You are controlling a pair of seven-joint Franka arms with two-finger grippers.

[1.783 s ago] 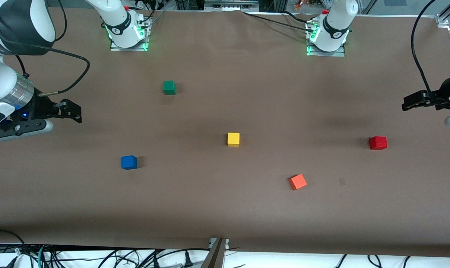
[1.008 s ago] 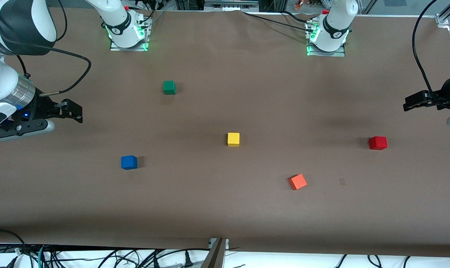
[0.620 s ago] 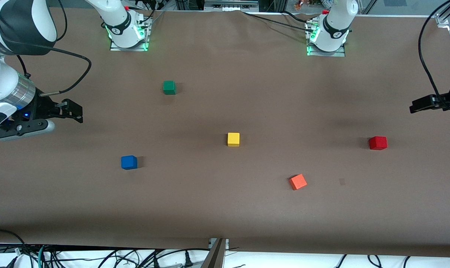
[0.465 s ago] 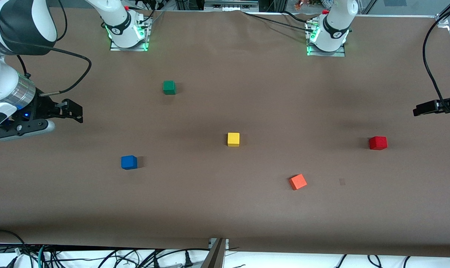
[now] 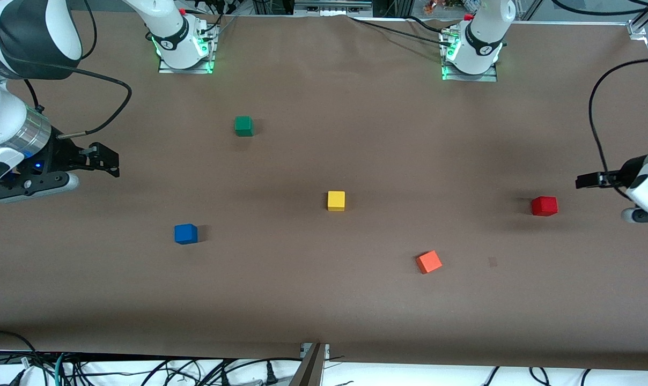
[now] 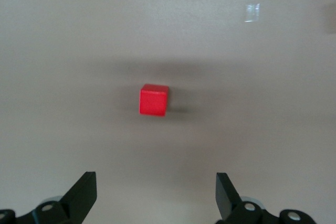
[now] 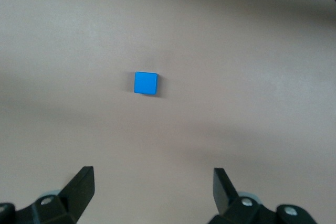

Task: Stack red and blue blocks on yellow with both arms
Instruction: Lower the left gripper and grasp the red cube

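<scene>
The left gripper next needs to pick up the red cube (image 5: 544, 206) by two opposite sides, so that it can stack the cube on the yellow block.
The yellow cube (image 5: 336, 200) sits mid-table. The red cube (image 5: 544, 206) lies toward the left arm's end and also shows in the left wrist view (image 6: 154, 99). The blue cube (image 5: 185, 234) lies toward the right arm's end and also shows in the right wrist view (image 7: 146, 83). My left gripper (image 5: 582, 182) (image 6: 156, 195) is open and empty, over bare table beside the red cube, at the table's end. My right gripper (image 5: 109, 162) (image 7: 152, 187) is open and empty, over bare table at the right arm's end, apart from the blue cube.
A green cube (image 5: 243, 125) sits nearer the arm bases. An orange cube (image 5: 428, 261) lies turned, nearer the front camera than the yellow cube. Black cables hang from both wrists. The table's edge runs close by the left gripper.
My left gripper has come down and slightly inward toward the red cube, still high above the table. The right arm and all cubes have stayed still.
</scene>
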